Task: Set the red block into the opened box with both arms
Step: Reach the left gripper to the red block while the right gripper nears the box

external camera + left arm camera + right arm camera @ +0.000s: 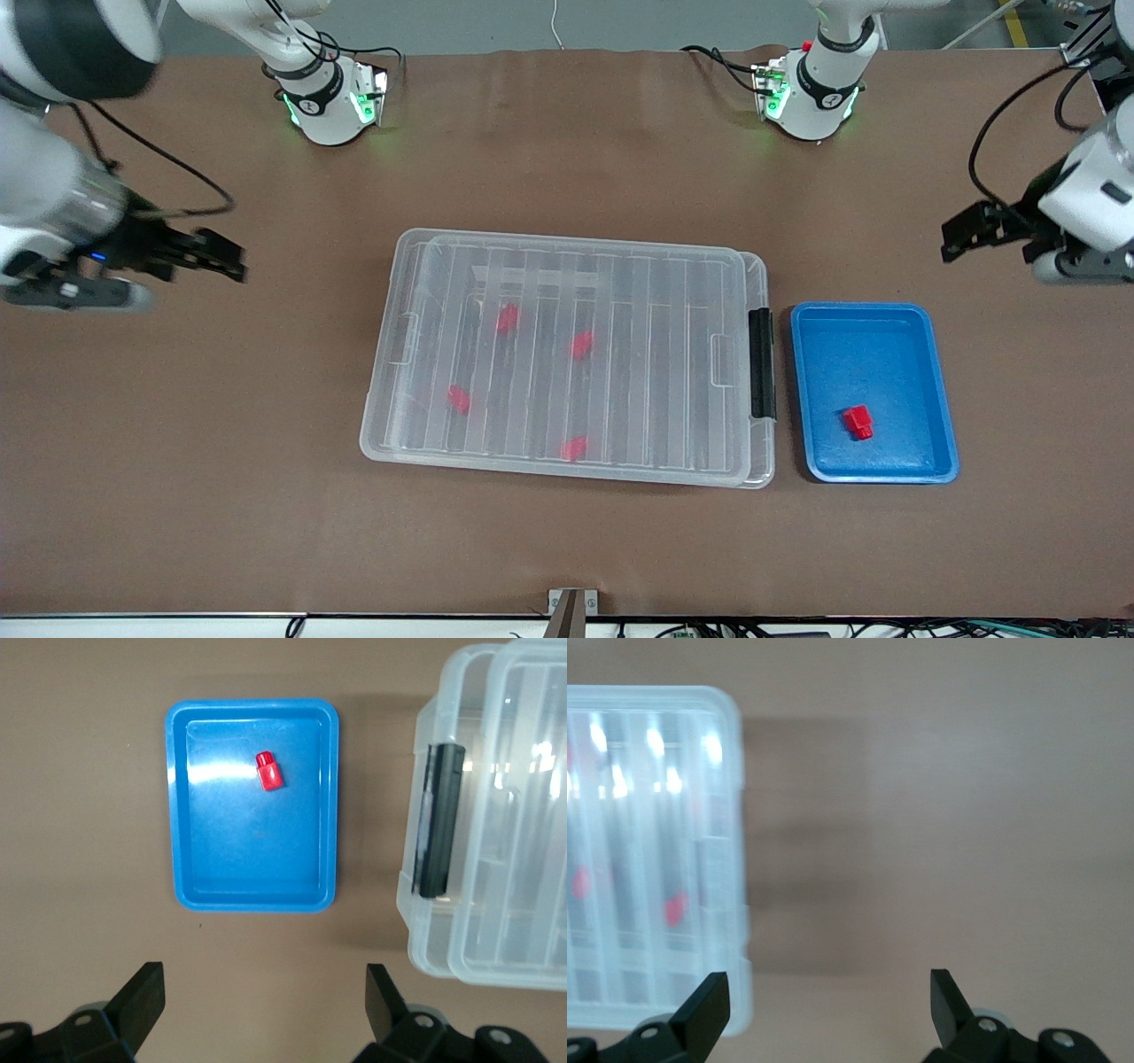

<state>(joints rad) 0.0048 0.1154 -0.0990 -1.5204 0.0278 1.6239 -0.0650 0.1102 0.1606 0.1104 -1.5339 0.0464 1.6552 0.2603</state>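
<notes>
The left gripper will next grip the red block by its square body (857, 416), so that it can place the block into the opened box.
A red block (858, 422) (268, 772) lies alone in a blue tray (939, 390) (248, 895). Beside the tray stands the clear box (567, 237) (496, 930) (726, 744). Its ribbed lid lies on top, and its black latch (761, 363) (438, 819) is on the end facing the tray. Several more red blocks (507, 318) show through the lid. My left gripper (955, 235) (264, 992) hangs open and empty over bare table at the left arm's end, near the tray. My right gripper (226, 259) (828, 988) is open and empty over bare table at the right arm's end.
Brown table (567, 549) surrounds the box and tray. Both arm bases (328, 97) (811, 89) stand along the edge farthest from the front camera. A small metal bracket (571, 602) sits at the nearest edge.
</notes>
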